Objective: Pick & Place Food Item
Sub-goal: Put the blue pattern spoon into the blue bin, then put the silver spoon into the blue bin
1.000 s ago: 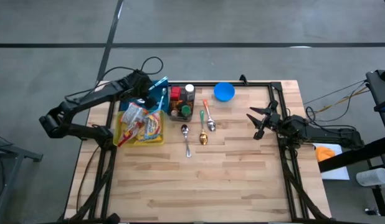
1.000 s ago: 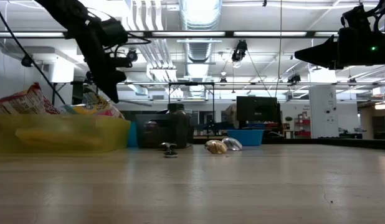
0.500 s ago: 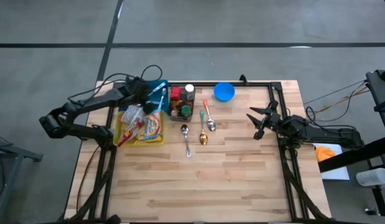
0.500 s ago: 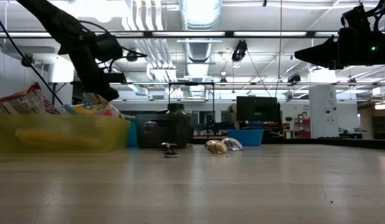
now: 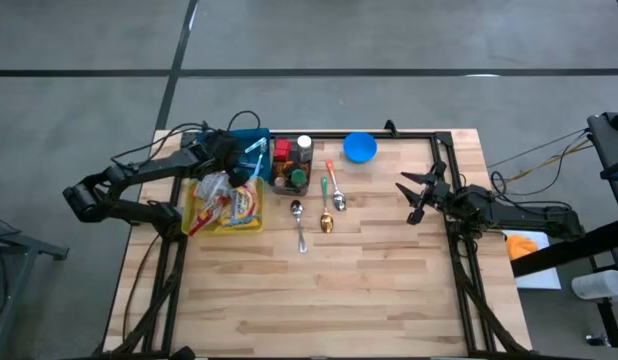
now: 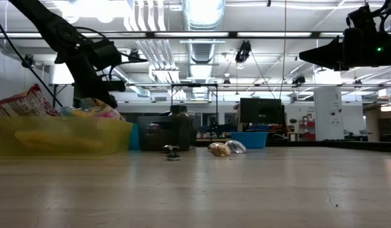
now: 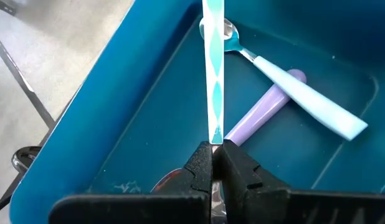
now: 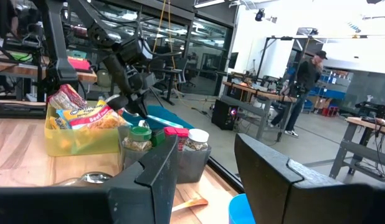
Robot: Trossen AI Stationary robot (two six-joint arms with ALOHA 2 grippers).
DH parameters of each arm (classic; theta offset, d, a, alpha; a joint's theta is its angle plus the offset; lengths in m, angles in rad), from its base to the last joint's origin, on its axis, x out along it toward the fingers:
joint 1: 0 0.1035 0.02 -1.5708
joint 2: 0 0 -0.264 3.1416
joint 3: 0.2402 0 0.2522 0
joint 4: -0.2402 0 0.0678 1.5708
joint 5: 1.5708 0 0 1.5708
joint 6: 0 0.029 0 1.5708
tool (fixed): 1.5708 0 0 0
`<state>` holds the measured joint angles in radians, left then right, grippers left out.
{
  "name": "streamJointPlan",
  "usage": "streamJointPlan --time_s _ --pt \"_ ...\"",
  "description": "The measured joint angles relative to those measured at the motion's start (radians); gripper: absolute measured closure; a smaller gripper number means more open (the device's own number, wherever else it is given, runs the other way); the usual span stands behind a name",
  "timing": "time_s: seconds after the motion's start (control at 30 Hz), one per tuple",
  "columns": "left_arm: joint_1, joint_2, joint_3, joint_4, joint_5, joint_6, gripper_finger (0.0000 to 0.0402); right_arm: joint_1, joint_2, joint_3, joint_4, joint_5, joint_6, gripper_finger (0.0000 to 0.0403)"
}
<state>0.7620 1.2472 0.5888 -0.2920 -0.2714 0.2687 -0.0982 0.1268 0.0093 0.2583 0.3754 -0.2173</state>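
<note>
The utensil's patterned handle [image 5: 258, 150] [image 7: 215, 74] stays inside the blue bin's sides and the utensil would drop inside, so my left gripper releases it next.
My left gripper [image 7: 212, 155] hangs over the blue bin [image 7: 136, 124] at the table's far left, shut on a thin teal-and-white patterned utensil handle [image 7: 213, 74]. In the bin lie a pale-blue-handled spoon [image 7: 298, 81] and a purple-handled utensil [image 7: 267, 109]. Food packets [image 5: 232, 196] stand in the yellow bin [image 5: 229, 229] just nearer than the blue bin [image 5: 251, 136]. My right gripper [image 5: 414, 195] waits open at the table's right edge, holding nothing. My left gripper pinches the near end of the patterned handle [image 7: 213, 138] between its two fingertips. The fingers slant down from the table's left side and lie in line with the handle. The handle runs straight ahead over the bin floor; its far end leaves the picture.
A dark rack of jars [image 5: 290, 165] stands right of the blue bin, and a blue bowl [image 5: 360, 147] sits farther right. Three spoons [image 5: 327, 215] lie on the wood near the middle. The near half of the table holds nothing.
My left gripper has come down toward the blue bin, still shut on the patterned handle. In the low view it has sunk to just above the packets in the yellow bin.
</note>
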Motion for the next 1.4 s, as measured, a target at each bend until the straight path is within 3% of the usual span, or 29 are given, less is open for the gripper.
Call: streamJointPlan --time_s 0.1,0.53,0.73,0.93,1.1,1.4 --pt "0.0 0.0 0.0 0.007 0.003 -0.003 0.0383 0.0 0.0 0.0 0.0 0.0 0.0 0.0246" --pt "0.0 0.0 0.001 0.011 0.011 -0.004 0.0267 0.0 0.0 0.0 0.0 0.0 0.0 0.0246" --pt "0.0 0.0 0.012 0.006 0.01 -0.004 0.0251 0.0 0.0 0.0 0.0 0.0 0.0 0.0246" --pt "-0.001 -0.001 0.101 -0.064 0.01 -0.026 0.0251 0.0 0.0 0.0 0.0 0.0 0.0 0.0246" --pt "-0.001 -0.001 0.22 -0.223 0.01 -0.212 0.025 0.0 0.0 0.0 0.0 0.0 0.0 0.0246" --pt "-0.062 -0.002 0.413 -0.49 0.037 -0.7 0.025 0.0 0.0 0.0 0.0 0.0 0.0 0.0246"
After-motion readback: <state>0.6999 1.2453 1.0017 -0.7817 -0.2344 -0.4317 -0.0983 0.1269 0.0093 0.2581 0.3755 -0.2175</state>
